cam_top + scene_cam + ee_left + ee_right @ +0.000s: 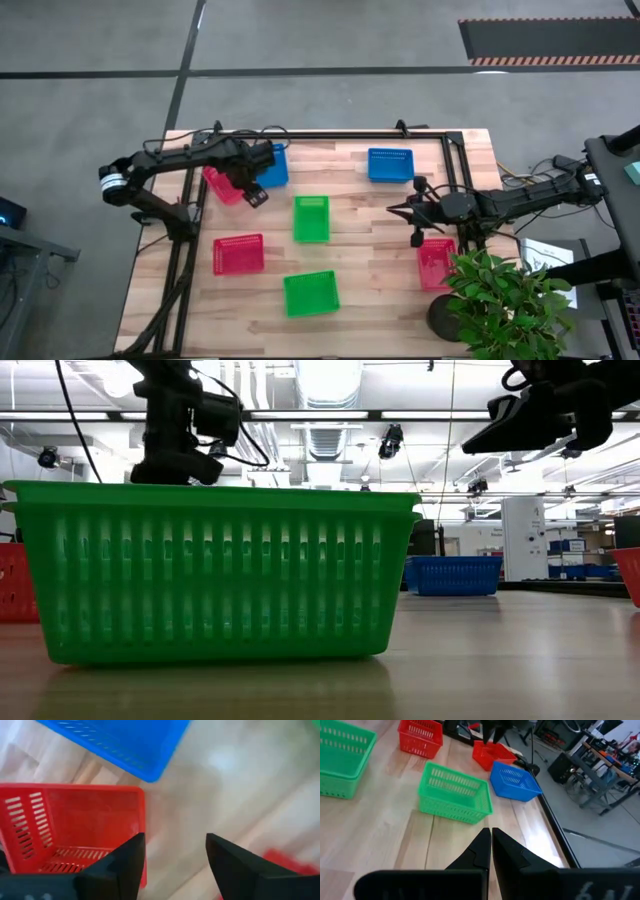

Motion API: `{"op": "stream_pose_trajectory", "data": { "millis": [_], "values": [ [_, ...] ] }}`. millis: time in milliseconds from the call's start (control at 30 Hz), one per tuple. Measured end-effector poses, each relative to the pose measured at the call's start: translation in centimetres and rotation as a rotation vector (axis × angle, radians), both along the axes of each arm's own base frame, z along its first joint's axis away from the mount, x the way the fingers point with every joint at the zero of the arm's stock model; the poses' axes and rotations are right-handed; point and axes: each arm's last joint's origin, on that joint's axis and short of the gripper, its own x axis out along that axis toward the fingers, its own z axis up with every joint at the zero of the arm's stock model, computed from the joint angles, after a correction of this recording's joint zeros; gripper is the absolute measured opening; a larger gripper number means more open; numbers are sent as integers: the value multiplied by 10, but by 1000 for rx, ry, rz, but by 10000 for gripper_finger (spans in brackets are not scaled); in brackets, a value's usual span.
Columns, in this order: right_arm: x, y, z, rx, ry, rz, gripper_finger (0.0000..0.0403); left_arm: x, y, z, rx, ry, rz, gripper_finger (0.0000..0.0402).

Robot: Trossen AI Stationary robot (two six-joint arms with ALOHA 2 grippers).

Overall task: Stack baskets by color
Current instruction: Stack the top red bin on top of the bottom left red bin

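The crooked red basket needs to be gripped next by its end's rim (232,202) with my left gripper, so it can be stacked with the other red basket (238,255).
My left gripper (252,190) hangs open at the table's far left, pointing down over the bare wood beside a red basket (75,830). That basket (222,185) lies askew next to a blue basket (272,165). Its corner shows just past one finger in the left wrist view, apart from it. A second blue basket (390,164) sits at the far right. Two green baskets (311,218) (311,293) stand in the middle, and further red baskets lie at the near left (238,254) and near right (436,263). My right gripper (400,210) is shut and held level above the table's right side.
A potted plant (500,300) stands at the table's near right corner. A dark metal frame (455,160) runs along the far and side edges. Bare wood lies between the middle green basket and the right blue basket. In the low view the near green basket (215,575) fills the foreground.
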Motion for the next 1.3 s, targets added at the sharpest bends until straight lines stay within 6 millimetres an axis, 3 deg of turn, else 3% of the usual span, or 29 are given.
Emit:
{"op": "stream_pose_trajectory", "data": {
  "millis": [167,367,767,1033,1300],
  "values": [
    [0,0,-2,20,13,-9,9,-1,1,-3,8,4,32,185],
    [-1,0,-5,56,37,-25,9,-9,-3,-16,-2,73,-147,168],
    [-2,0,-7,76,49,-35,9,-19,-5,-48,46,128,-114,166],
    [-2,0,-7,83,49,-39,9,-19,-4,-52,74,128,-87,164],
    [-2,0,-7,82,50,-39,9,-19,-4,-52,74,127,-86,99]
  ]
}}
